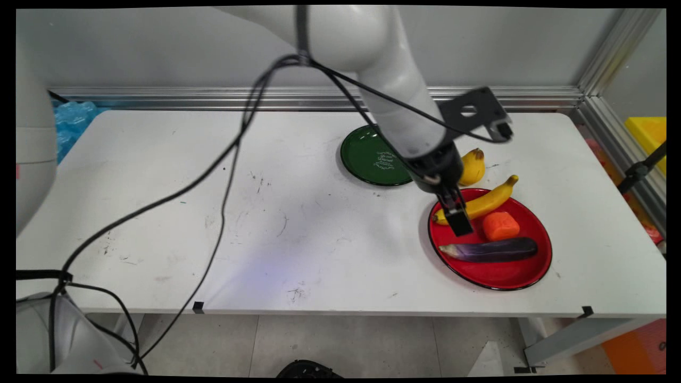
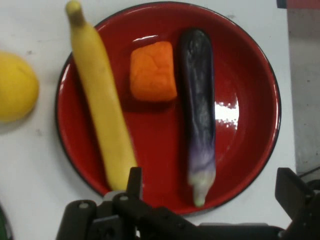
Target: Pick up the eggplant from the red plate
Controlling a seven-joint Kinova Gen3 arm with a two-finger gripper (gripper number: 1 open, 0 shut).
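Note:
The robot's gripper needs to grab the eggplant by its slimmer body (image 1: 466, 252) beside the pale tip to lift the dark purple eggplant from the red plate (image 1: 500, 274).
A red plate (image 1: 500, 274) (image 2: 245, 75) at the table's right holds a banana (image 1: 487, 202) (image 2: 102, 105), an orange chunk (image 1: 500, 225) (image 2: 153, 71) and a purple eggplant (image 1: 492, 249) (image 2: 198, 110). The banana's stem end sticks out over the plate's far rim. My gripper (image 1: 458, 219) (image 2: 212, 187) hangs open over the plate's left side, above the banana's lower end and the eggplant's pale tip, holding nothing. Its fingers (image 2: 134, 180) stand wide apart. A yellow round fruit (image 1: 471, 166) (image 2: 16, 87) lies on the table just behind the plate.
An empty green plate (image 1: 372, 157) sits further back, partly hidden by the arm. Black cables (image 1: 223, 175) hang across the table's left half. Blue plastic (image 1: 72, 119) lies at the back left, and a yellow box (image 1: 649, 133) stands beyond the right edge.

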